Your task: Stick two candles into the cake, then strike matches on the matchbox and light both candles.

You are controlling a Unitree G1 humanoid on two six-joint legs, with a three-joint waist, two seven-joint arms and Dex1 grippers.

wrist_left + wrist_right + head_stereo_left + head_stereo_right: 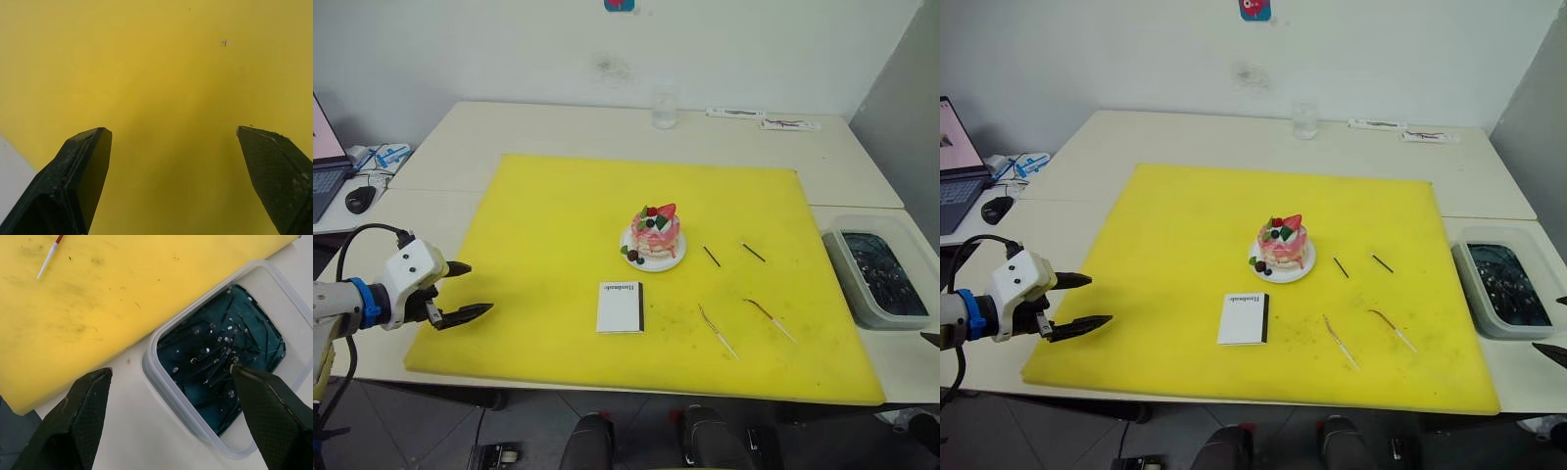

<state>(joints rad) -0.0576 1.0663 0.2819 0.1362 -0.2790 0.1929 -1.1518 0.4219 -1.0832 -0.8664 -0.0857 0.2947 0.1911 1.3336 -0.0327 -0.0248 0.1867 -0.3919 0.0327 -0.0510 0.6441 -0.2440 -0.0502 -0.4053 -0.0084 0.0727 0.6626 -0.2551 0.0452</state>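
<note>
A candle needs to stand in the cake [655, 231], so my right gripper should grab the candle by its pale end [785, 331] next.
The cake [655, 231] stands on its white plate [676, 257] in the middle of the yellow mat [558, 215]. In front of it lies the white matchbox [620, 306]. Two short dark matches [712, 257] [753, 252] lie right of the cake. Nearer the front edge lie the two thin candles [717, 331] [770, 319]; one pale candle end [48, 258] appears in the right wrist view. My left gripper [478, 289] hovers open and empty over the mat's front left corner. Off the mat's right edge, my right gripper [171, 369] is open and empty above a clear container.
The clear container [879, 277] holding dark water and burnt sticks sits on the table right of the mat. A glass [665, 108] and flat strips [764, 117] stand at the back. A mouse [359, 199] and a laptop are at the far left.
</note>
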